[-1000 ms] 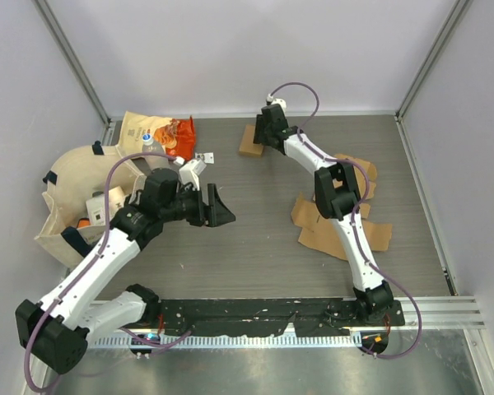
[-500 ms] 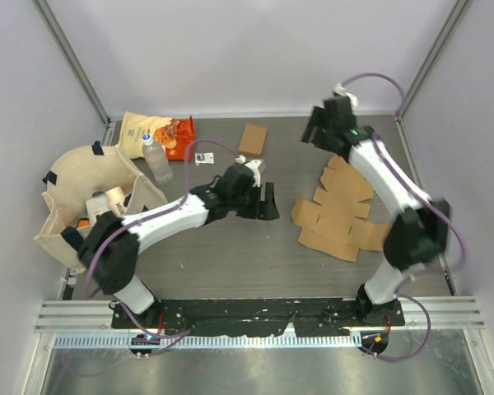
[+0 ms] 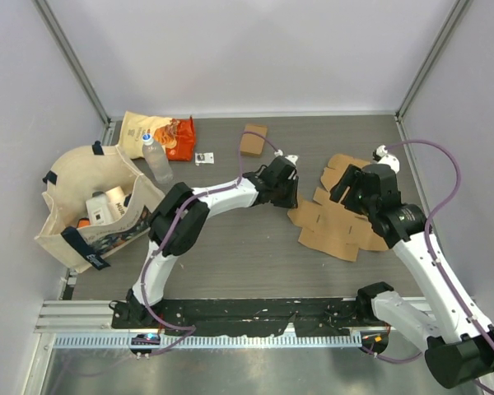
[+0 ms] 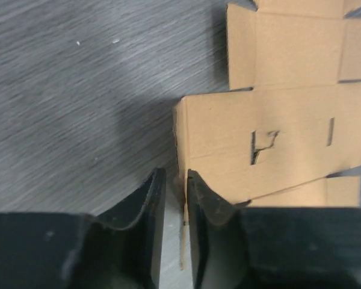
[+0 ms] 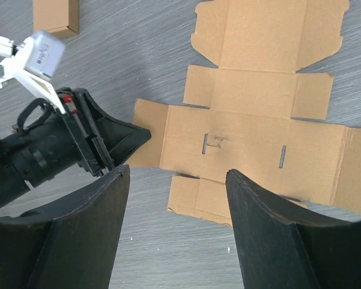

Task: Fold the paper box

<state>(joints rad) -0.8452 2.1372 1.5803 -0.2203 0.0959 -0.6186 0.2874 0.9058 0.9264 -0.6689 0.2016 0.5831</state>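
Observation:
My right gripper grabs the paper box point(image 3: 339, 219) by the raised flap's edge point(image 3: 295, 218) beside my left gripper next, to turn the box for folding.
The paper box point(image 3: 339, 219) lies as a flat brown cardboard cut-out on the right half of the table, also seen from above in the right wrist view as paper box point(image 5: 259, 141). My left gripper point(image 3: 286, 196) reaches across to its left flap point(image 4: 228, 144). In the left wrist view the left gripper point(image 4: 174, 177) has its jaws narrowed around the flap's raised edge, with a thin gap still on the left side. My right gripper point(image 3: 351, 183) hovers above the box, and in its own view the right gripper point(image 5: 177, 171) is wide open and empty.
A small folded brown box point(image 3: 253, 140) sits at the back centre. A beige tote bag point(image 3: 82, 202) with items, a snack bag point(image 3: 160, 132), a water bottle point(image 3: 156, 160) and a small white tag point(image 3: 203, 158) lie at the left. Walls enclose the table.
My left arm has stretched right to the box's left flap and its jaws have narrowed around the edge. My right arm has swung from the back wall to above the box.

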